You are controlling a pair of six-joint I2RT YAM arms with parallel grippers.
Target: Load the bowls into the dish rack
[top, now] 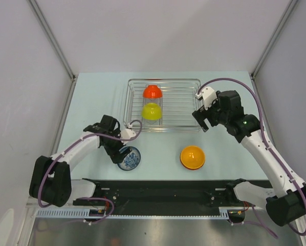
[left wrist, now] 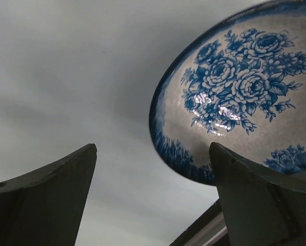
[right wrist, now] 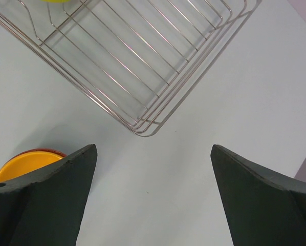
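Note:
The blue floral bowl should be grabbed by its rim point(top: 119, 163) point(left wrist: 165, 147) with my left gripper. The opposite rim of the bowl then stays free for my right gripper.
The silver wire dish rack point(top: 186, 102) stands at the back centre of the table. A red-orange bowl point(top: 152, 91) and a yellow bowl point(top: 152, 111) are inside it, towards its left side. A blue floral bowl point(top: 129, 158) sits on the table at front left. My left gripper point(top: 116, 153) is open at this bowl's left edge. In the left wrist view the bowl point(left wrist: 245, 92) fills the upper right, and one finger point(left wrist: 255, 195) overlaps its rim. An orange bowl point(top: 192, 157) sits upright at front centre. My right gripper point(top: 204, 124) is open and empty above the rack's near right corner point(right wrist: 143, 133).
The orange bowl's edge shows at the lower left of the right wrist view point(right wrist: 25, 161). A black rail point(top: 158, 197) runs along the table's near edge between the arm bases. Grey walls with metal posts enclose the table on three sides.

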